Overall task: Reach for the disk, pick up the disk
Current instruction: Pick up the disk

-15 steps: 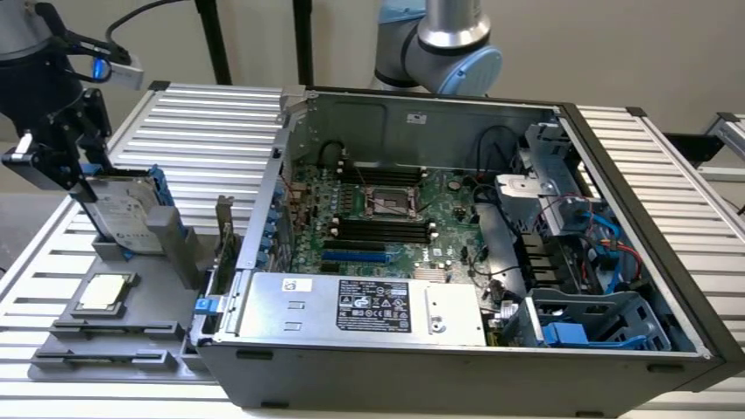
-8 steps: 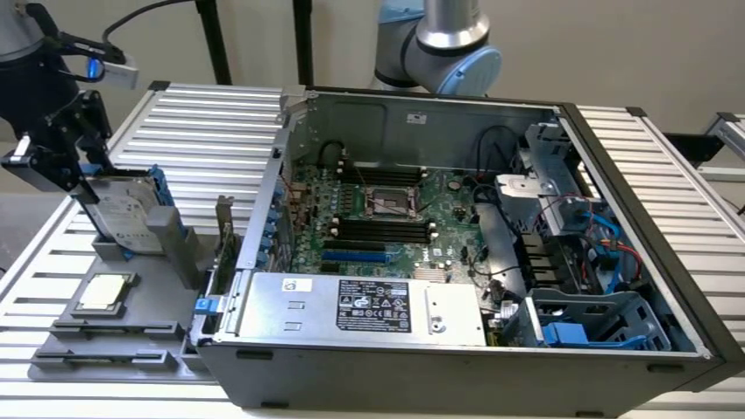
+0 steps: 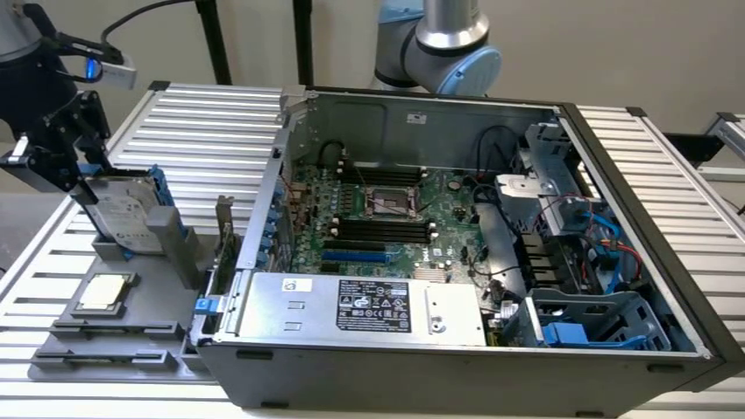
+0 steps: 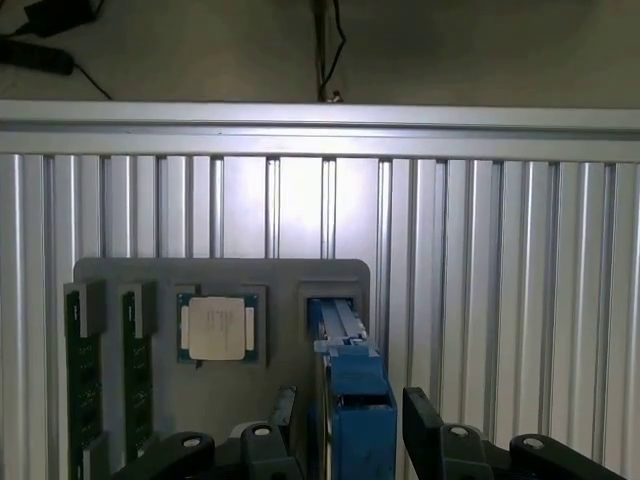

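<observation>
I should close my gripper on the disk now, because my gripper's fingers reach down past the disk's top edge beside its blue bar.
The disk [image 3: 122,209] stands on edge in a slot of the grey fixture plate [image 3: 117,349] at the exterior view's left, a silver drive with a white label and blue rails. My black gripper [image 3: 96,179] hangs just over its top edge. In the wrist view the disk [image 4: 355,400] shows edge-on as a blue rail. My gripper [image 4: 352,405] is open, with one finger [image 4: 284,415] on each side of the disk and a small gap to each. Nothing is held.
An open computer case [image 3: 629,349] takes up the middle and the exterior view's right, with a silver power supply box [image 3: 361,305] at its front. On the fixture plate lie a square chip [image 4: 217,328] and two memory sticks [image 4: 80,370]. The ribbed aluminium table [image 4: 500,300] spreads all around.
</observation>
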Robot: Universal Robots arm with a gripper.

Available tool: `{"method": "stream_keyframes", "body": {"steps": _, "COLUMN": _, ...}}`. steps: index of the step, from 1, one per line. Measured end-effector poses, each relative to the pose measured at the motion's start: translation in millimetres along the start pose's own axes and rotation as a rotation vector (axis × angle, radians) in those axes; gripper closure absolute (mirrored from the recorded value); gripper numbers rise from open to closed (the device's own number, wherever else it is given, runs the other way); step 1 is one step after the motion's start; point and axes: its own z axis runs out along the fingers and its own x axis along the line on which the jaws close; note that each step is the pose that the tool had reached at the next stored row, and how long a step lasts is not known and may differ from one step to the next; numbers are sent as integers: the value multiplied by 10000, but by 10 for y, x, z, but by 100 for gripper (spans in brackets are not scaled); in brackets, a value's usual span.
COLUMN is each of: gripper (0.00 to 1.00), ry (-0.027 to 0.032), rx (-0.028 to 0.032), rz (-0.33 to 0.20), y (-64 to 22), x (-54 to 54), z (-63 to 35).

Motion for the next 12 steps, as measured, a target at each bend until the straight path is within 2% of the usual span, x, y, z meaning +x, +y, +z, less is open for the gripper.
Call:
{"method": "stream_keyframes", "body": {"steps": 6, "gripper": 46, "ry": -36, "rx": -138, "rz": 59, "y": 1, "x": 0, "z": 2}}
{"method": "stream_keyframes", "body": {"steps": 12, "gripper": 46, "ry": -142, "rx": -206, "rz": 84, "y": 0, "x": 0, "z": 7}}
